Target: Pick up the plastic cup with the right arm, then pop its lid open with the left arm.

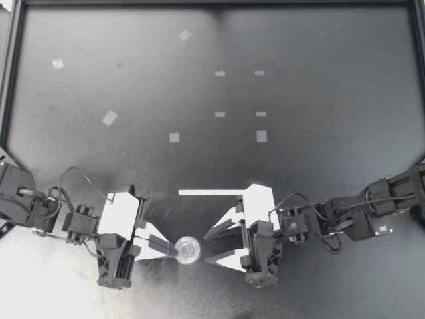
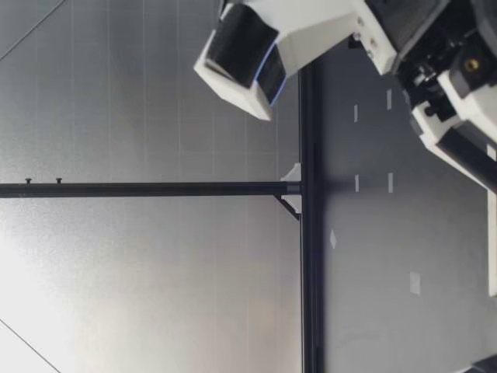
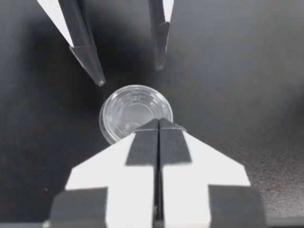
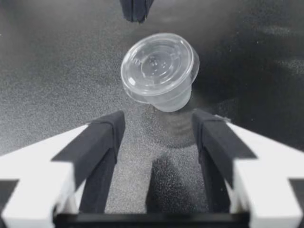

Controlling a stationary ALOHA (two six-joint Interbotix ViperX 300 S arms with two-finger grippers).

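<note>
The small clear plastic cup needs to be grabbed next by the sides of its body with the robot's right gripper, so the cup's lid stays free to pop open.
A small clear plastic cup [image 1: 188,250] with a lid lies near the table's front edge, between my two grippers. My left gripper [image 1: 172,248] is shut, and its tips reach the cup's near side; whether they pinch its rim is unclear. In the left wrist view the shut fingers [image 3: 159,142] overlap the cup [image 3: 133,110]. My right gripper [image 1: 207,249] stands open just beyond the cup, facing it. In the right wrist view the cup [image 4: 159,66] looks tilted, ahead of the open fingers [image 4: 102,142], with my left gripper [image 4: 137,10] behind it. The low view does not show the cup.
The black table [image 1: 299,166] carries several small pieces of white tape [image 1: 261,135] and a thin white strip [image 1: 209,193] just behind the grippers. A black frame [image 1: 6,100] borders the table at the back and sides.
</note>
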